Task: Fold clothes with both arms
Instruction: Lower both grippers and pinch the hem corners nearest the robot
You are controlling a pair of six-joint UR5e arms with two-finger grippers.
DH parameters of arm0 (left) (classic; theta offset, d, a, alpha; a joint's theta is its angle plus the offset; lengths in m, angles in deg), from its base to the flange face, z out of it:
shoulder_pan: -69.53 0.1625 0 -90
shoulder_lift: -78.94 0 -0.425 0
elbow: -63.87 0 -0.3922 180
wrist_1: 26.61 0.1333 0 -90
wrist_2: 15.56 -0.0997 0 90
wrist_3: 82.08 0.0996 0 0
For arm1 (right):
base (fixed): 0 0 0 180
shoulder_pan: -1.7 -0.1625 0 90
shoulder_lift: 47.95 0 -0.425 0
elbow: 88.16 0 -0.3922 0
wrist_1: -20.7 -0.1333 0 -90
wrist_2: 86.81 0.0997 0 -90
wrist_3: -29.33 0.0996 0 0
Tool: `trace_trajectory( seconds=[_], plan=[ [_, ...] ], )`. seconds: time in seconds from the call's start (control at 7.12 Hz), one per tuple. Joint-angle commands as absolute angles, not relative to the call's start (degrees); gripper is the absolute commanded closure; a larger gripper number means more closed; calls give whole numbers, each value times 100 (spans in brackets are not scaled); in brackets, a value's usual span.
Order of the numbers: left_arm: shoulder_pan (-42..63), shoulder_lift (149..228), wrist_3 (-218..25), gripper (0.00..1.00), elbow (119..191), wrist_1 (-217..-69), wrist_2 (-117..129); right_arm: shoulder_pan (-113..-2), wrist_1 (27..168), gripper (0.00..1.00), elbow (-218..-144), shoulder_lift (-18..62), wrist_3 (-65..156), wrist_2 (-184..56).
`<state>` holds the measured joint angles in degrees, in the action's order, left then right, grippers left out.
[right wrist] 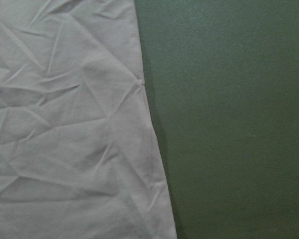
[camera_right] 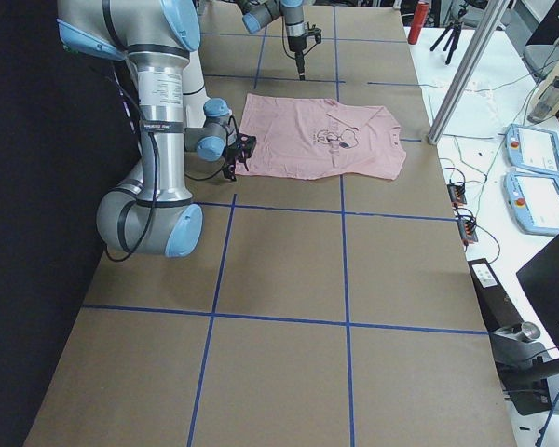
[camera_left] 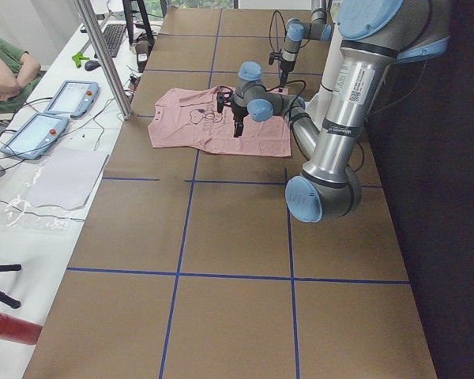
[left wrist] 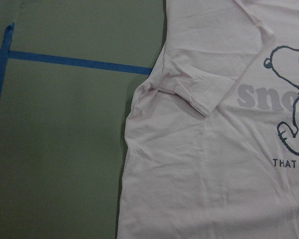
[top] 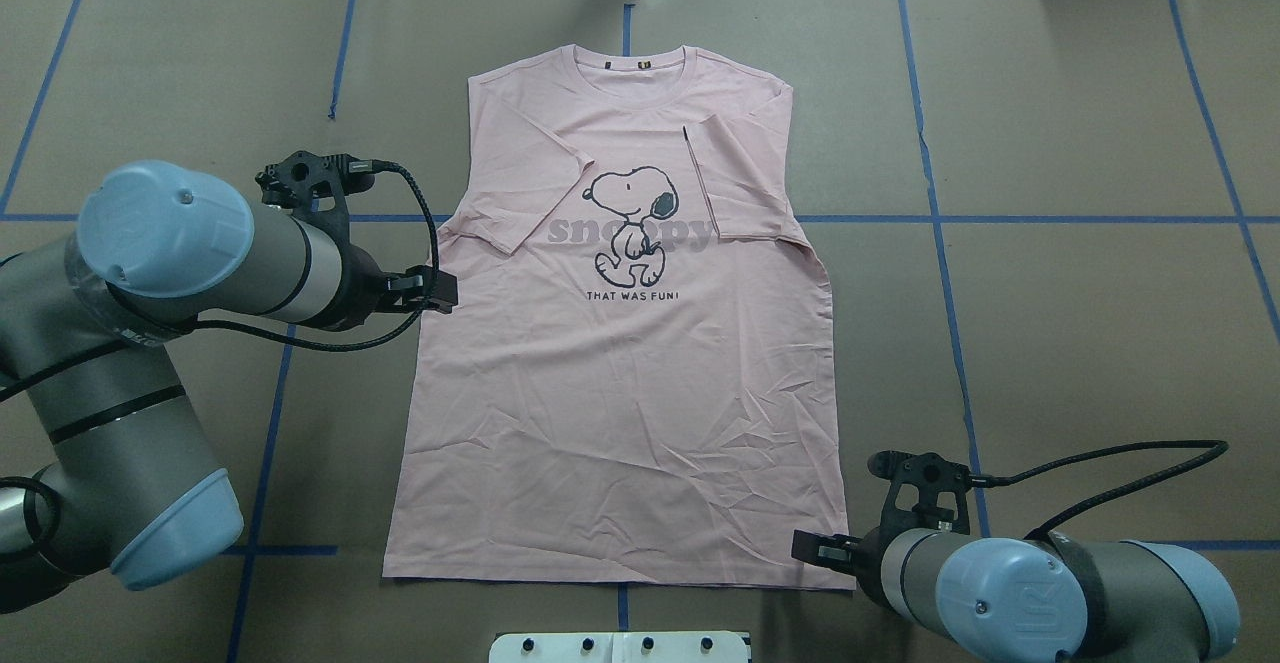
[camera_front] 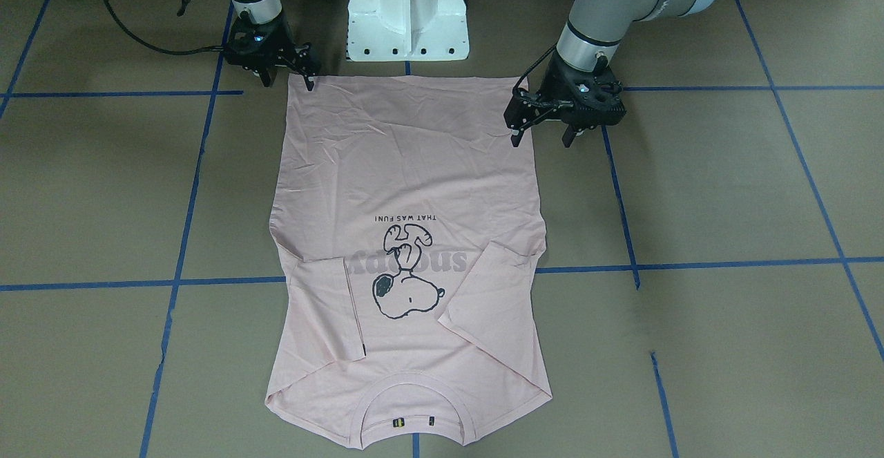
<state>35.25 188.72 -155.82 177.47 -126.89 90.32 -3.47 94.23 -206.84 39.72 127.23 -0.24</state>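
Observation:
Both my right gripper's fingers straddle the T-shirt's side edge [camera_front: 534, 153], right at the T-shirt's hem corner [camera_front: 525, 80], so it should close there next to pinch that corner.
The clothes are one light pink T-shirt [camera_front: 407, 168] lying flat, Snoopy print up, collar away from the robot and hem toward its base. Both sleeves are folded in over the chest [top: 620, 383]. My left gripper [camera_front: 541, 139] hovers open just off the shirt's side edge, nothing between its fingers; the overhead view shows the left gripper [top: 440, 293] beside the shirt's left edge. My right gripper [camera_front: 287, 82] is open at the hem corner on the other side, where the overhead view puts the right gripper [top: 815, 548]. Both wrist views show only shirt fabric [left wrist: 199, 164] [right wrist: 65, 124] and table, no fingers.
The white pedestal base [camera_front: 407, 16] stands just behind the hem. Blue tape lines [top: 940, 218] grid the brown table. A side table with tablets [camera_left: 31, 130], a metal pole [camera_left: 103, 55] and a seated person [camera_left: 4, 67] lie beyond the far edge.

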Motion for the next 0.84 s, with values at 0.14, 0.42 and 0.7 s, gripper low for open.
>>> trace_trajectory(
  seconds=[0.14, 0.42, 0.7],
  plan=[
    [3525, 18871, -15582, 0, 17751, -12689, 9035, -235, 9845, 0, -20760, 3924, 12724, 38],
    [3525, 18871, -15582, 0, 17751, -12689, 9035, -243, 9901, 5, -20761, 3862, 12724, 125],
    [3525, 18889, -15582, 0, 17751, -12689, 9035, -234, 9910, 12, -20734, 3757, 12715, 275]
  ],
)
